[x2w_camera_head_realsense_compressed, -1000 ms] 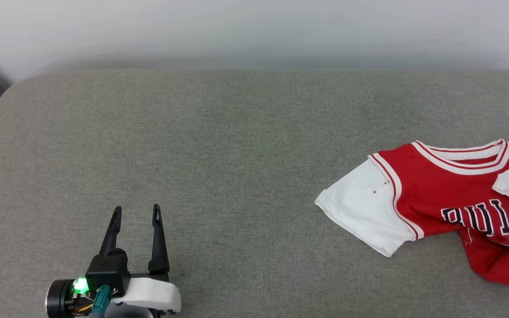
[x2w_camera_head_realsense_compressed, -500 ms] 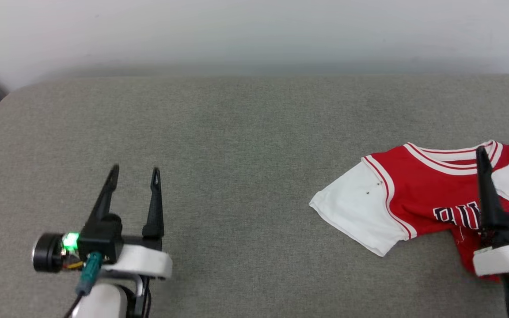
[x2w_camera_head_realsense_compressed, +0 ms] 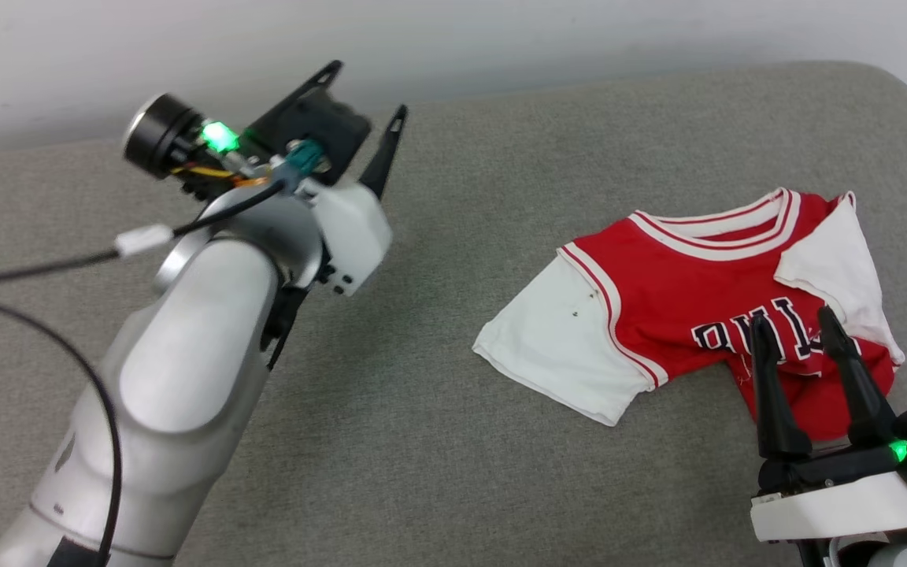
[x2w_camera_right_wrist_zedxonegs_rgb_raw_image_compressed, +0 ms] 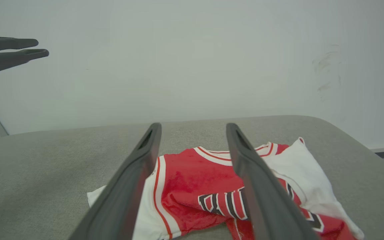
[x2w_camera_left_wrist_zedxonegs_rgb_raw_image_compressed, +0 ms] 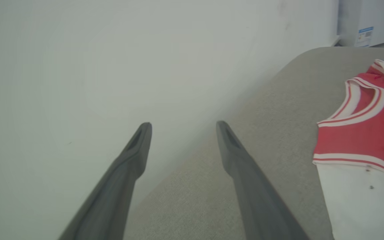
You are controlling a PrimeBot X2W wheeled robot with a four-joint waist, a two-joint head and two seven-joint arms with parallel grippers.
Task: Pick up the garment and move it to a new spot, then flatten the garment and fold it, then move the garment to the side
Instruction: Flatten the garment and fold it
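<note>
My left gripper takes hold of the white sleeve (x2w_camera_head_realsense_compressed: pixel 564 331) by the shoulder-side corner of its hem (x2w_camera_head_realsense_compressed: pixel 480 344) next, since the sleeve lies spread flat on the cushion.
The garment (x2w_camera_head_realsense_compressed: pixel 674 307) is a red jersey with white sleeves and a striped collar, lying crumpled on the right part of the grey cushion; its right sleeve is folded over the chest lettering. My right gripper (x2w_camera_head_realsense_compressed: pixel 790 321) is open at the lower right, its fingertips over the garment's lower red part, holding nothing. In the right wrist view the garment (x2w_camera_right_wrist_zedxonegs_rgb_raw_image_compressed: pixel 192 173) lies just beyond the open right gripper (x2w_camera_right_wrist_zedxonegs_rgb_raw_image_compressed: pixel 193 127). My left gripper (x2w_camera_head_realsense_compressed: pixel 367 90) is raised at the upper left, open and empty, well left of the garment. In the left wrist view the left gripper (x2w_camera_left_wrist_zedxonegs_rgb_raw_image_compressed: pixel 183 125) points toward the wall, with the garment (x2w_camera_left_wrist_zedxonegs_rgb_raw_image_compressed: pixel 355 140) at the right.
The grey cushioned surface (x2w_camera_head_realsense_compressed: pixel 438 409) stretches left of the garment, with a rounded corner (x2w_camera_head_realsense_compressed: pixel 894 87) at the far right. A pale wall (x2w_camera_head_realsense_compressed: pixel 579 31) runs along its back. A black cable (x2w_camera_head_realsense_compressed: pixel 28 268) trails from my left arm. A white unit (x2w_camera_left_wrist_zedxonegs_rgb_raw_image_compressed: pixel 365 23) stands beyond the cushion.
The head view has swung toward the garment. My left arm has risen and reached toward the cushion's far edge. My right gripper has come in over the garment's lower part. Both stay open.
</note>
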